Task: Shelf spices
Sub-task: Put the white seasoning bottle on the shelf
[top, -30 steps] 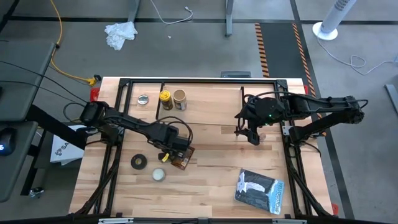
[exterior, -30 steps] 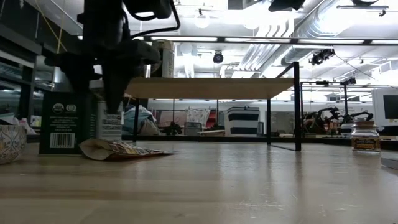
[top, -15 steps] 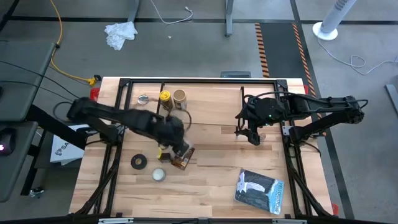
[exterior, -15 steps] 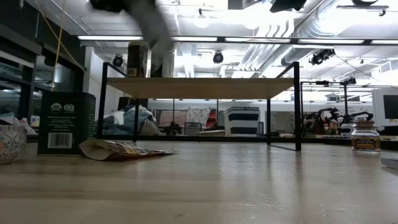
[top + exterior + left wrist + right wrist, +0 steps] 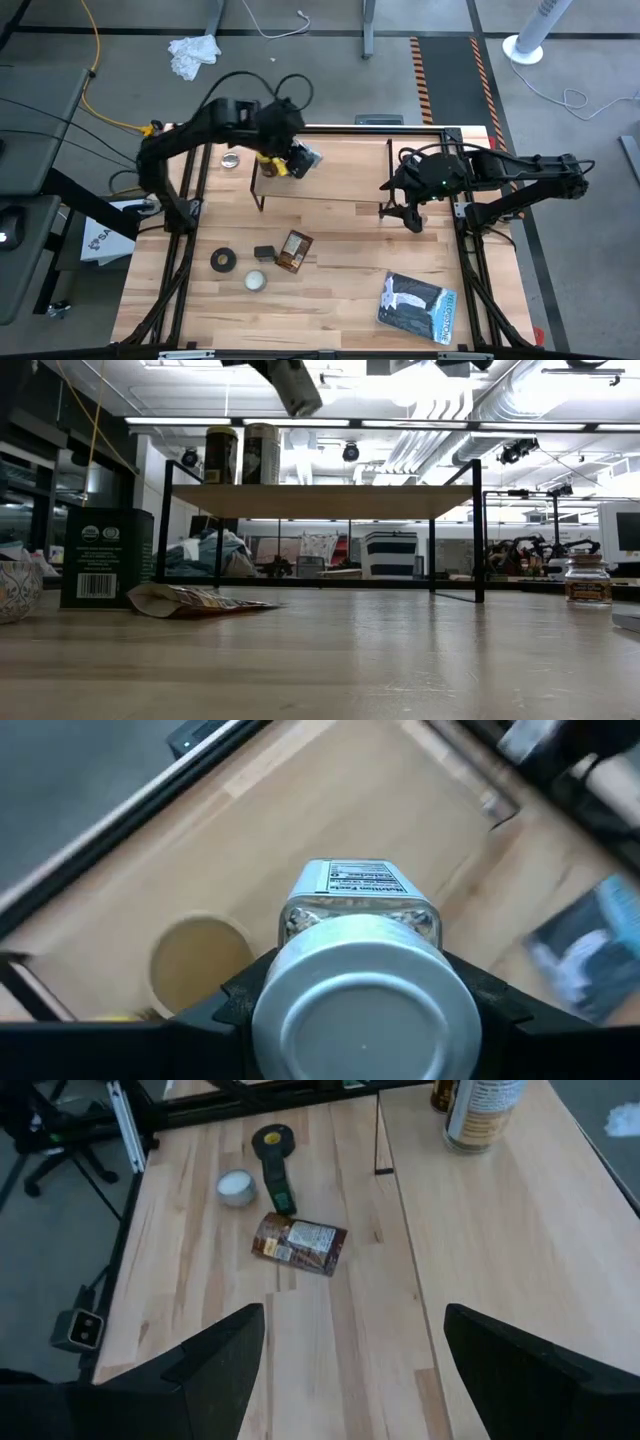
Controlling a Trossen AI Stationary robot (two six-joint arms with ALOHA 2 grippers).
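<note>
The white-capped bottle [image 5: 307,158] is hanging tilted above the shelf plank, so my left gripper should move the bottle down onto the plank before letting it go.
The shelf [image 5: 335,178] [image 5: 320,500] stands at the table's far middle. Its left end carries a yellow-lidded jar [image 5: 268,164] [image 5: 221,455] and a tan-lidded jar [image 5: 198,960] [image 5: 261,453]. My left gripper [image 5: 292,156] hangs above that end, shut on a white-capped bottle [image 5: 307,158] [image 5: 296,386] [image 5: 360,900]. A flat brown packet [image 5: 292,250] [image 5: 195,600] and a dark green box [image 5: 264,252] [image 5: 96,558] are on the table in front of the shelf. My right gripper [image 5: 402,212] [image 5: 355,1370] waits open over the shelf's right end, near a small jar [image 5: 587,578]. My left gripper pinches the bottle between its two fingers [image 5: 238,998], one on each side just below the cap [image 5: 365,1005]. The cap end faces back toward the wrist and the body points away along the fingers. The bottle hangs tilted, clear above the shelf.
A black tape roll [image 5: 223,260], a silvery tin [image 5: 256,281] and a second tin [image 5: 231,159] lie on the table's left half. A dark blue package [image 5: 418,307] lies near the front right. The table's black frame [image 5: 300,130] runs along the far edge.
My left gripper has risen from the table beside the dark green box and swung toward the far edge, turning as it went. It has carried the white-capped bottle up with it, from standing on the table to hanging tilted above the shelf's left end.
</note>
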